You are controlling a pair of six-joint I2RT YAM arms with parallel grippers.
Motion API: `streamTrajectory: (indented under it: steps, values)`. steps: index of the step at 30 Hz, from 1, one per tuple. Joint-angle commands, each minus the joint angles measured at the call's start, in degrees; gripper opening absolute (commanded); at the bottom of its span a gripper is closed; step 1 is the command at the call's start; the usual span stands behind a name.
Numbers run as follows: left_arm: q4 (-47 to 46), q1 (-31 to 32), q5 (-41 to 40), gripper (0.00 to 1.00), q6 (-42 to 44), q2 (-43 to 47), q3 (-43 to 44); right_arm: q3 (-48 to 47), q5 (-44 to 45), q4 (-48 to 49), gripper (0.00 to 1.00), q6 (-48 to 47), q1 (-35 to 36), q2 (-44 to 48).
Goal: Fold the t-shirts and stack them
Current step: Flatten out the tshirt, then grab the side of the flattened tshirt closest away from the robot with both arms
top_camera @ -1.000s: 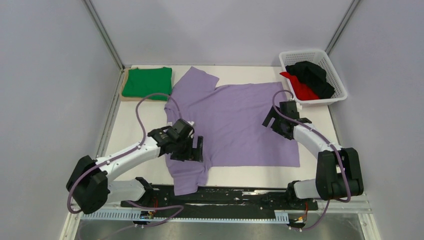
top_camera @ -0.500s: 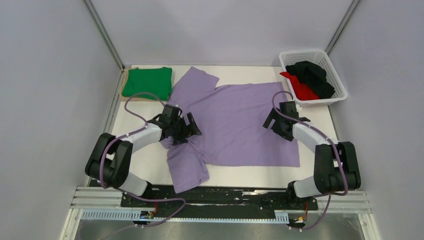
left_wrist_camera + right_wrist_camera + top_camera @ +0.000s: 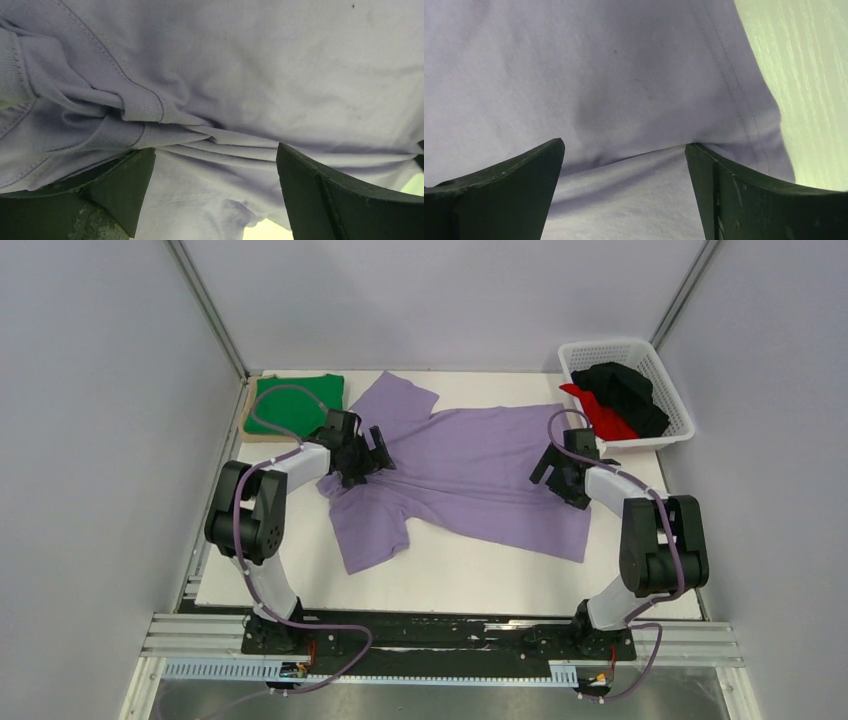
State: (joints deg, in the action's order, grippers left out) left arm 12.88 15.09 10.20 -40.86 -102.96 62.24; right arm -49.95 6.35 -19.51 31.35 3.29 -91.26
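Observation:
My left gripper will next take hold of the hem corner of the lilac-purple t-shirt's near sleeve, so that side of the t-shirt gets straightened and folded over.
The large lilac-purple t-shirt [image 3: 470, 475] lies spread across the table's middle, collar end to the left, rumpled around the collar. My left gripper [image 3: 362, 455] stands open, its fingers pressed down on the bunched collar folds [image 3: 140, 107]. At the shirt's right hem my right gripper [image 3: 560, 472] is open too, with the fingertips resting on cloth [image 3: 599, 75] beside the stitched edge. A folded green t-shirt [image 3: 290, 400] sits at the far left on a tan board [image 3: 248, 432]. Black [image 3: 625, 388] and red [image 3: 605, 418] t-shirts lie in the basket.
A white lattice basket [image 3: 672, 400] stands at the far right corner. Grey walls close in the table on three sides. Bare white table [image 3: 470, 580] shows between the shirt and the arm bases. My left arm's cable loops over the green shirt.
Both arms have swung toward the far side, dragging the purple shirt away from the near edge. Its near sleeve and lower hem now lie farther up the table.

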Motion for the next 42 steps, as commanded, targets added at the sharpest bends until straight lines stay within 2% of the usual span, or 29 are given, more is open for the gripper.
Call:
streamTrajectory:
  steps: [1,3,5,10,14,18,24,28,30,36,42]
  values:
    - [7.0,-0.4,-1.3,1.00,9.8,0.2,1.3,-2.3,-2.6,0.9,1.00,-0.8,-0.4,0.1]
    - [8.5,1.0,-1.4,1.00,10.8,4.7,0.1,-2.1,-2.8,0.3,1.00,-0.3,-0.5,3.5]
    - [12.7,3.4,-5.0,1.00,11.1,10.3,-1.5,-1.4,-2.7,-0.7,1.00,0.3,-0.5,8.3]
    - [27.2,9.5,-13.6,1.00,5.4,24.9,-6.3,2.5,0.0,-2.7,1.00,3.8,-0.5,20.7]
    - [35.6,12.2,-13.5,1.00,-1.5,39.1,-14.3,6.2,3.8,-4.7,1.00,7.3,-0.8,28.1]
    - [40.3,14.8,-12.7,0.99,-7.4,45.9,-21.1,10.8,7.6,-6.6,1.00,10.4,-1.1,34.6]
    - [33.4,15.8,-10.8,0.90,-9.6,45.1,-26.8,14.9,10.5,-6.9,1.00,10.0,-1.4,41.7]
    - [28.1,15.9,-8.3,0.73,-8.8,39.2,-28.4,15.3,11.1,-7.7,1.00,9.9,-1.4,42.6]
    - [27.3,15.9,-8.7,0.69,-8.0,35.9,-28.4,15.3,11.5,-7.9,1.00,10.0,-1.4,42.7]
    - [24.3,16.3,-10.0,0.59,-7.1,29.5,-28.4,15.1,12.1,-8.1,1.00,10.5,-1.6,41.7]
    - [23.1,16.7,-10.0,0.54,-6.1,25.4,-27.4,14.7,12.4,-8.2,1.00,10.5,-1.8,40.9]
